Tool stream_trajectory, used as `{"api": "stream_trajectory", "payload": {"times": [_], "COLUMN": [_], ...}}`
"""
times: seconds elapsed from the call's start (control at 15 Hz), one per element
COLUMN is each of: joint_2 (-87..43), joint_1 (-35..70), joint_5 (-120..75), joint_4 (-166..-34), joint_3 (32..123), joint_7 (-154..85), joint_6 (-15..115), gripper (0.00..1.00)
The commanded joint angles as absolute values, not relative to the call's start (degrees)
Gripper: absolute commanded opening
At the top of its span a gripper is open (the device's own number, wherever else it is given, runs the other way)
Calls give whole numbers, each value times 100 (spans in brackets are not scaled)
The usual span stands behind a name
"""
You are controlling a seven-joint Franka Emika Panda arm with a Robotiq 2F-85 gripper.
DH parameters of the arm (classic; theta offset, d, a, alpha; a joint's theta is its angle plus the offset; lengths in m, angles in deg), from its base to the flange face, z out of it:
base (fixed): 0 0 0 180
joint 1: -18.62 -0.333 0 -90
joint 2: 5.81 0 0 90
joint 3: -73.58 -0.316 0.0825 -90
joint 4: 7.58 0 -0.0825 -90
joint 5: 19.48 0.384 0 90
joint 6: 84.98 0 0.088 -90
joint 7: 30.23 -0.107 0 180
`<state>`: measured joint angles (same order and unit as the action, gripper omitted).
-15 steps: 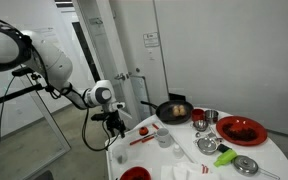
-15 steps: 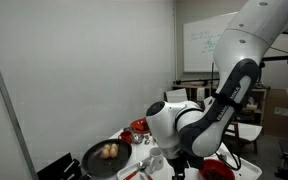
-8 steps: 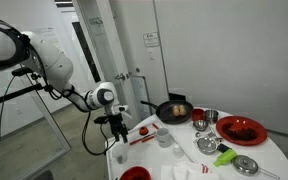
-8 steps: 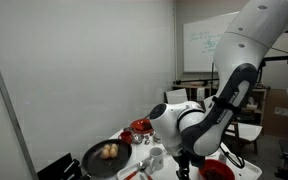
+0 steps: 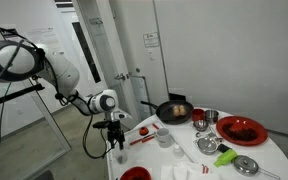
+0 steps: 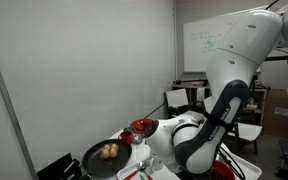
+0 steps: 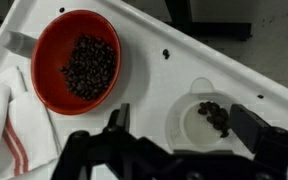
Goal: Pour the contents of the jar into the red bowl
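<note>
The gripper picks up the upright jar by one side next, leaving the jar's opening free to pour into the red bowl [image 5: 134, 173].
In the wrist view the small red bowl [image 7: 84, 62] sits at upper left on the white table and holds dark beans. The jar [image 7: 209, 120] is a clear, pale cup standing upright with a few dark beans in it. My gripper [image 7: 184, 122] is open, above the jar, with a black finger on each side of it and not closed on it. In an exterior view the gripper [image 5: 116, 142] hangs over the table's near left edge, with the red bowl [image 5: 134, 173] just below it. The jar is hard to make out there.
A white cloth with red stripes [image 7: 9, 130] lies beside the bowl. Further along the round table stand a frying pan with food [image 5: 174, 110], a red cup [image 5: 165, 138], a metal cup [image 5: 210, 117], a wide red dish [image 5: 241, 130] and a metal lid [image 5: 246, 165]. The pan [image 6: 106, 155] also shows in the exterior view where my arm blocks the table.
The gripper has come down toward the table edge and shifted slightly toward the table. The objects on the table have not moved.
</note>
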<state>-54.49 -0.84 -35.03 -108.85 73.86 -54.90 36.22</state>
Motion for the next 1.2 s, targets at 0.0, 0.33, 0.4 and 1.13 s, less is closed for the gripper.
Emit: {"api": "stream_trajectory", "payload": {"times": [0.0,0.33,0.4,1.13], "joint_2": [-5931,-6346,-6421,-7127], "joint_1": [85,64,47,-153], "joint_5": [-3155,-3158,-3179,-3219], "joint_4": [-10078,-9395,-9274,-8125], "joint_3": [7161,7154,7168,7222], "joint_7": [-4801,-4579,-4588,-4541], "joint_6": [2827,2557,2623,2639], "gripper": [100,100,100,100]}}
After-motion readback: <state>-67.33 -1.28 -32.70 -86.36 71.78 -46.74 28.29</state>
